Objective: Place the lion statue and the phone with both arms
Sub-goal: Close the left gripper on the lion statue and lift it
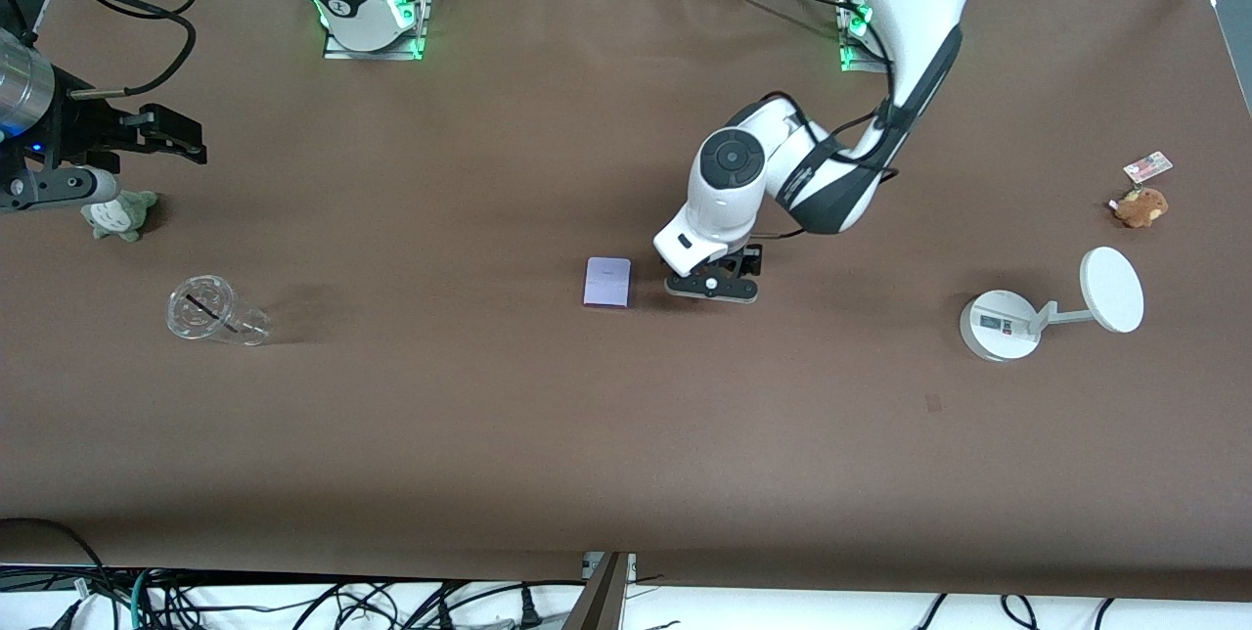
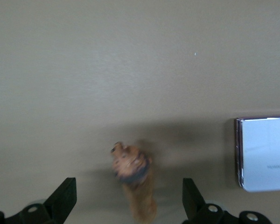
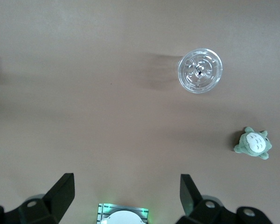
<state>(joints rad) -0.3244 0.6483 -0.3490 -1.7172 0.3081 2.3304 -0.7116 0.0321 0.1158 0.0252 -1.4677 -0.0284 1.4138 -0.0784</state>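
The robot's left gripper should next grab the lion statue by its head (image 2: 130,163) to carry the statue away from the phone (image 2: 266,154), toward the white stand.
The lion statue (image 2: 134,184), a small brown-orange figurine, lies on the brown table between the open fingers of my left gripper (image 2: 128,186). It touches neither finger. In the front view the left gripper (image 1: 712,286) is low over the table's middle and hides the lion. The phone (image 1: 607,282), a flat lavender-white rectangle, lies flat beside that gripper, toward the right arm's end; it also shows in the left wrist view (image 2: 263,154). My right gripper (image 1: 181,139) is open and empty, held up over the right arm's end of the table (image 3: 126,182).
A clear plastic cup (image 1: 210,310) stands upright and a grey-green plush (image 1: 119,214) sits near it, both under the right arm. A white round-based stand with a disc (image 1: 1003,324) and a brown plush with a tag (image 1: 1140,206) are at the left arm's end.
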